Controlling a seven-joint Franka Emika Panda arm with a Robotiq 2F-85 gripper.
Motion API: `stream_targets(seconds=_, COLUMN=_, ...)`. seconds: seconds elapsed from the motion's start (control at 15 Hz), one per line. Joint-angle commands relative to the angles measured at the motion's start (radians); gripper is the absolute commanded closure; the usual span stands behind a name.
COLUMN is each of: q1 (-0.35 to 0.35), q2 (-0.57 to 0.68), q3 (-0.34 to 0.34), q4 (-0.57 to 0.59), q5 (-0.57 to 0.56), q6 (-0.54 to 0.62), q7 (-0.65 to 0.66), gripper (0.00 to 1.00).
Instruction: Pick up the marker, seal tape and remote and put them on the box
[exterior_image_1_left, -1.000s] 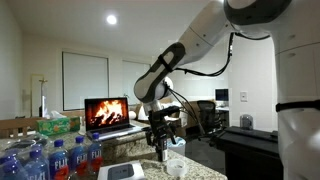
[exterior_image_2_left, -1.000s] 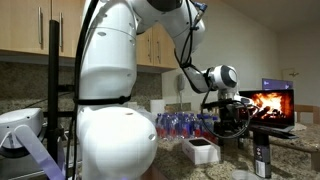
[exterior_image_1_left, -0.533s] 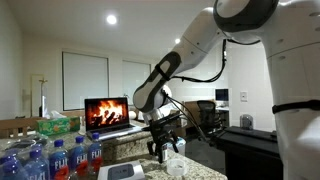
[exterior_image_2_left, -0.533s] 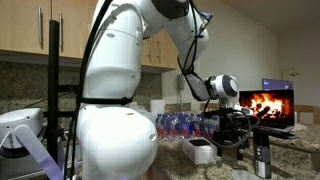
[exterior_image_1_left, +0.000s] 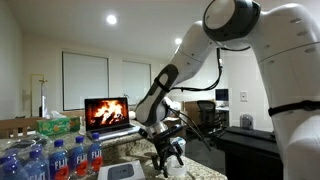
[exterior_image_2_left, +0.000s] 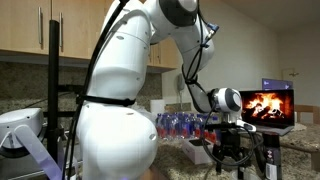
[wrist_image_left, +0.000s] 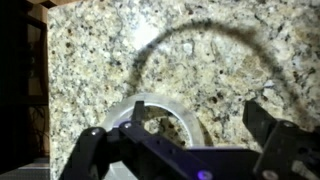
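Note:
My gripper grabs the seal tape by the side of its ring from above next, leaving its bottom free to set flat on the box.
The seal tape (wrist_image_left: 165, 112) is a clear whitish ring lying flat on the granite counter, low in the wrist view. My gripper (wrist_image_left: 200, 118) is open just above it. One fingertip is over the ring's hole and the other is outside its right wall. In both exterior views the gripper (exterior_image_1_left: 166, 156) (exterior_image_2_left: 228, 162) hangs low over the counter. The low white box (exterior_image_1_left: 124, 171) with a dark patch sits beside it, and it also shows in an exterior view (exterior_image_2_left: 200, 150). A dark upright cylinder (exterior_image_2_left: 264, 160), probably a bottle or can, stands behind the gripper. The marker is not in view.
Several water bottles (exterior_image_1_left: 50, 158) stand beside a green tissue box (exterior_image_1_left: 58, 125). An open laptop (exterior_image_1_left: 107, 113) showing a fire is behind the gripper and also shows in an exterior view (exterior_image_2_left: 268, 105). The counter's left edge (wrist_image_left: 45, 90) shows in the wrist view.
The arm has come down, lowering the open gripper to just above the counter, over the tape ring. The box and bottles have not moved.

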Motion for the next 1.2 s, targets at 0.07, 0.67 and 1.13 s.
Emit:
stream_targets(seconds=0.07, q1=0.010, q2=0.050, q3=-0.006, q4=-0.014, q5=0.020, q6=0.094, q7=-0.019, gripper=0.00)
stream_targets(seconds=0.67, q1=0.053, q2=0.082, q3=0.009, q4=0.019, q5=-0.013, q6=0.130, q7=-0.021, gripper=0.52)
stream_targets(seconds=1.13, q1=0.061, q2=0.122, q3=0.005, q4=0.087, q5=-0.061, q6=0.080, q7=-0.024, gripper=0.90)
